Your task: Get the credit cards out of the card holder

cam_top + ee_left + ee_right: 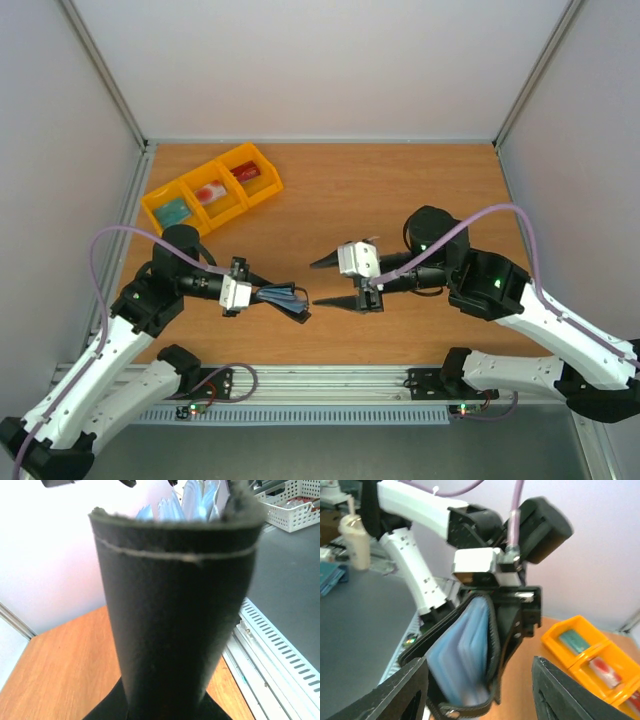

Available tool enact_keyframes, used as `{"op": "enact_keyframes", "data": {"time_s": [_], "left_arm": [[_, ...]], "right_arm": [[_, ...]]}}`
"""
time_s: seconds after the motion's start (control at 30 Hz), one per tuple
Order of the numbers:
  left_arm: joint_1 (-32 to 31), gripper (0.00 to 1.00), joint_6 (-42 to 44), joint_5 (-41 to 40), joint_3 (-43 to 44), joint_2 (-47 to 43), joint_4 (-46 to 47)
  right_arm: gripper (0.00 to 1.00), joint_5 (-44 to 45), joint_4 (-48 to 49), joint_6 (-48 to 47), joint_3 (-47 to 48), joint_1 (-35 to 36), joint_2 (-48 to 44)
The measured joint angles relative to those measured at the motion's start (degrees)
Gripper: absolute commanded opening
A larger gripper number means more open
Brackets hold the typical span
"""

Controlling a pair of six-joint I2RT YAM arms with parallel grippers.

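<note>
I will next grab the card holder's black edge with its lining (303, 298) (491, 684) at the open end of the card holder with my right gripper, while my left gripper keeps holding the card holder.
My left gripper (262, 294) is shut on the card holder (287, 301), a black wallet with a grey-blue lining, and holds it above the table with its open end toward the right arm. In the left wrist view the card holder (175, 620) fills the middle of the frame, and the fingers show on both sides of it at the bottom. My right gripper (326, 283) is open, with its fingertips just right of the wallet's open end. In the right wrist view the card holder (465, 665) sits between the spread fingers (407, 692). The lining is blurred, so I cannot tell whether cards are inside. A red credit card (210, 193) with a pale band lies in a bin.
Three joined yellow bins (262, 190) stand at the back left and also show in the right wrist view (615, 652). They hold a teal card (172, 210), the red one and a dark red one (245, 172). A metal rail (330, 385) runs along the near edge.
</note>
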Motion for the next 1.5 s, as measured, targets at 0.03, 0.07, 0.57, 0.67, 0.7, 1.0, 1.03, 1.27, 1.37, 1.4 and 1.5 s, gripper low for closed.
{"op": "enact_keyframes", "data": {"time_s": [0.03, 0.07, 0.57, 0.67, 0.7, 1.0, 1.03, 1.27, 1.37, 1.4, 1.5], "left_arm": [[0.00, 0.00, 0.00, -0.04, -0.31, 0.00, 0.17], [0.00, 0.00, 0.00, -0.09, -0.42, 0.00, 0.22], [-0.33, 0.00, -0.02, 0.39, -0.66, -0.48, 0.74], [-0.33, 0.00, -0.02, 0.07, -0.66, -0.48, 0.76], [-0.31, 0.00, -0.02, -0.04, -0.66, -0.46, 0.74], [-0.04, 0.00, -0.87, -0.72, -0.66, -0.83, 0.96], [-0.04, 0.00, -0.90, -0.81, -0.66, -0.92, 0.94], [-0.04, 0.00, -1.75, -1.07, -0.66, -0.85, 2.05], [-0.04, 0.00, -4.81, -1.53, -0.66, -0.44, 4.57], [-0.04, 0.00, -5.95, -1.64, -0.66, -0.35, 5.40], [0.09, 0.00, -9.46, -1.92, -0.68, 0.02, 6.84]], "right_arm": [[0.59, 0.90, 1.11, 0.26, 0.00, 0.00, 0.00], [0.60, 1.84, 2.29, 0.55, 0.00, 0.00, 0.26], [0.75, -2.12, 1.18, 1.11, 1.49, -0.24, 7.91], [0.73, -3.56, -1.49, 0.39, 1.70, -0.20, 7.74], [0.70, -3.65, -2.03, 0.28, 1.73, -0.15, 7.74], [0.54, -0.39, 3.21, 3.39, 0.26, -0.09, 8.50], [0.53, -0.20, 4.15, 3.67, -0.22, -0.09, 8.44], [0.53, -0.57, 6.38, 4.66, -0.94, 0.04, 8.52], [0.32, -0.66, 7.85, 5.27, -0.94, 0.02, 9.35], [0.23, -0.70, 8.22, 5.53, -0.94, 0.04, 9.70], [0.02, -0.81, 8.70, 5.92, -0.92, 0.04, 10.14]]}}
